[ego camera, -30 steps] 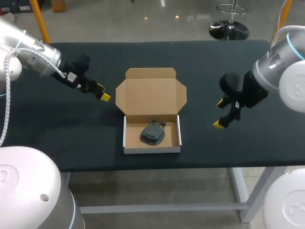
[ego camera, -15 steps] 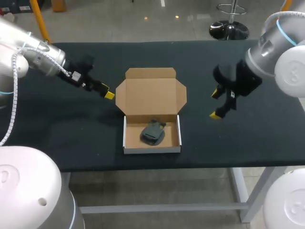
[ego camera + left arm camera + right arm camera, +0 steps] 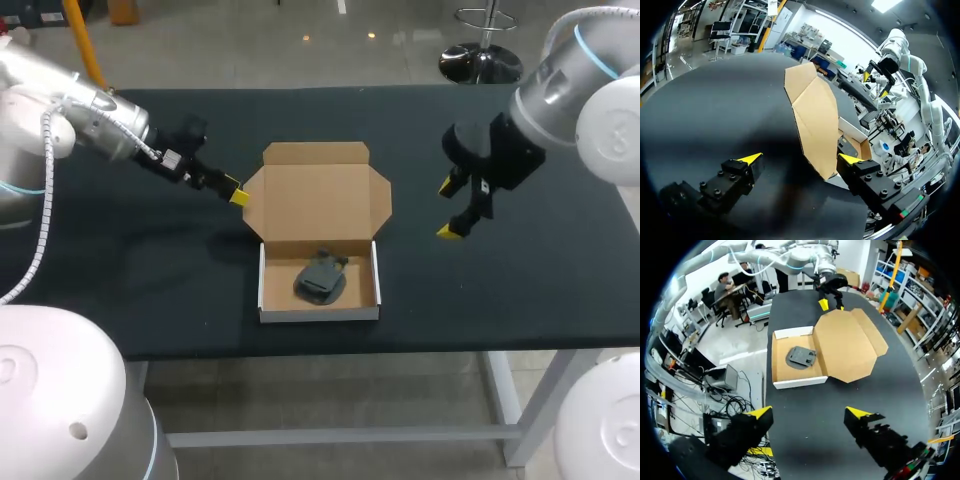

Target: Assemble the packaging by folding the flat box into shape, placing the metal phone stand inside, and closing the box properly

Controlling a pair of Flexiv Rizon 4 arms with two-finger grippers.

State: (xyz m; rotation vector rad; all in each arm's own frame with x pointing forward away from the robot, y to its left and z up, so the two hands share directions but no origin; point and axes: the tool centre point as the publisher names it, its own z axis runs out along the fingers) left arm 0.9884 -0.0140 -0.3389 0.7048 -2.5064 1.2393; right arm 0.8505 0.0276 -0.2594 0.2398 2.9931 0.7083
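Observation:
My left gripper will grab the lid by its side flap (image 3: pixel 254 202) next, to close the box (image 3: pixel 320 290) over the dark grey phone stand.
The cardboard box (image 3: pixel 320 290) lies mid-table as a white-walled tray with its brown lid (image 3: pixel 315 200) folded back flat. A dark grey phone stand (image 3: pixel 320 278) rests inside the tray. My left gripper (image 3: pixel 235 192) is open at the lid's left flap; in the left wrist view the flap's edge (image 3: pixel 815 125) reaches between the fingers of the left gripper (image 3: pixel 800 160), close to one tip. My right gripper (image 3: pixel 447 210) hangs open above the table, right of the lid, holding nothing. From the right wrist, the box (image 3: pixel 790 375) and stand (image 3: pixel 801 356) lie ahead of the right gripper (image 3: pixel 809 412).
The black table (image 3: pixel 120 270) carries nothing else. Its front edge runs just below the tray, and bare surface stretches on both sides of the box.
My left gripper has slid right, up to the lid's left flap. My right gripper has moved back and a little left, toward the lid. Box and stand have not moved.

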